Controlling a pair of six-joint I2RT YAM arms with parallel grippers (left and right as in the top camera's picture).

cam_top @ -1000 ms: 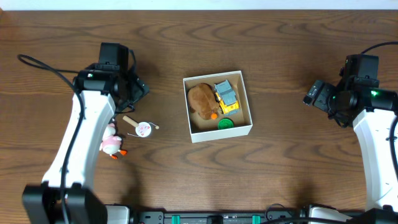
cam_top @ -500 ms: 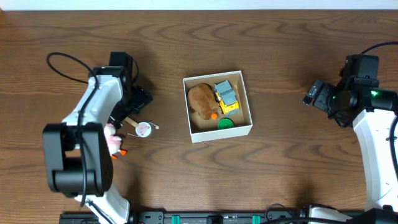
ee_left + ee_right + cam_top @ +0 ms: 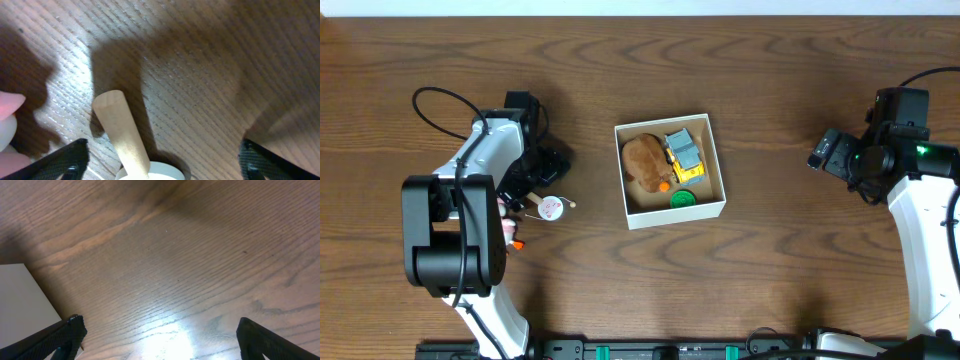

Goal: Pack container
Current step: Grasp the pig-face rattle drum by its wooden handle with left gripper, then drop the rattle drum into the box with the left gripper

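The fingers of my left gripper reach down level with the wooden handle's lower part [image 3: 535,200] [image 3: 132,155], so it is now time to close on it.
The container [image 3: 718,170] is a square white box, brown inside, at the table's middle. It holds a brown plush [image 3: 643,160], a yellow and grey toy vehicle [image 3: 684,155] and a green disc [image 3: 682,199]. A small white round toy with a wooden handle [image 3: 549,206] lies left of it. My left gripper [image 3: 544,172] is open low over that toy. In the left wrist view the wooden handle [image 3: 121,136] lies between the spread fingers of the left gripper [image 3: 160,165], untouched. My right gripper [image 3: 825,150] is open and empty at the far right, and the right wrist view shows it [image 3: 162,337] above bare wood.
A pink and white plush toy [image 3: 507,225] lies by the left arm, partly hidden by it; its edge shows in the left wrist view [image 3: 7,107]. A corner of the container's white wall [image 3: 22,302] shows in the right wrist view. A black cable [image 3: 440,105] loops at the left.
My left arm has moved straight down, and its gripper has come down over the handled toy. The right arm and the container's contents have not moved.
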